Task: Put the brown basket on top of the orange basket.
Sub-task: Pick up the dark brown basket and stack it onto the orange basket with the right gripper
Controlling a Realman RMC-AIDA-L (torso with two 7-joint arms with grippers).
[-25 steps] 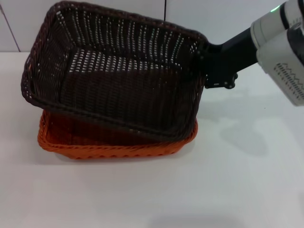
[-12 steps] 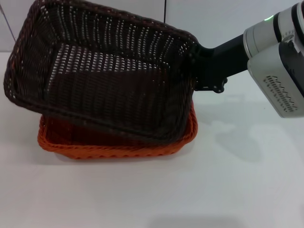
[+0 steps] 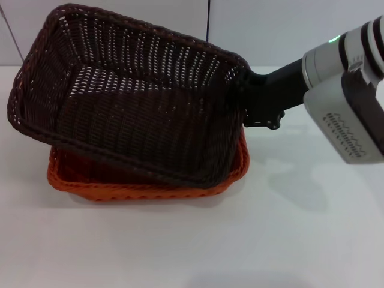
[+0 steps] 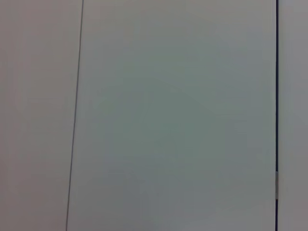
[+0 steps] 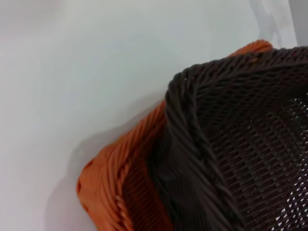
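The brown basket's lower corner (image 3: 210, 174) sits inside the orange basket's rim and the brown basket would rest there, so it is time for my right gripper to open now.
The brown basket (image 3: 132, 114) hangs tilted over the orange basket (image 3: 138, 191), its left end raised and its front right corner down inside the orange rim. My right gripper (image 3: 247, 99) is shut on the brown basket's right rim, with the arm reaching in from the right. The orange basket rests flat on the white table (image 3: 288, 240), mostly covered by the brown one. In the right wrist view a corner of the brown basket (image 5: 240, 144) sits just inside a corner of the orange basket (image 5: 115, 183). My left gripper is out of view.
A white wall with vertical panel seams (image 3: 209, 18) stands behind the table. The left wrist view shows only that wall (image 4: 173, 115). Bare table lies in front of and to the right of the baskets.
The right gripper has carried the brown basket to the left and slightly down over the orange basket. The orange basket has not moved.
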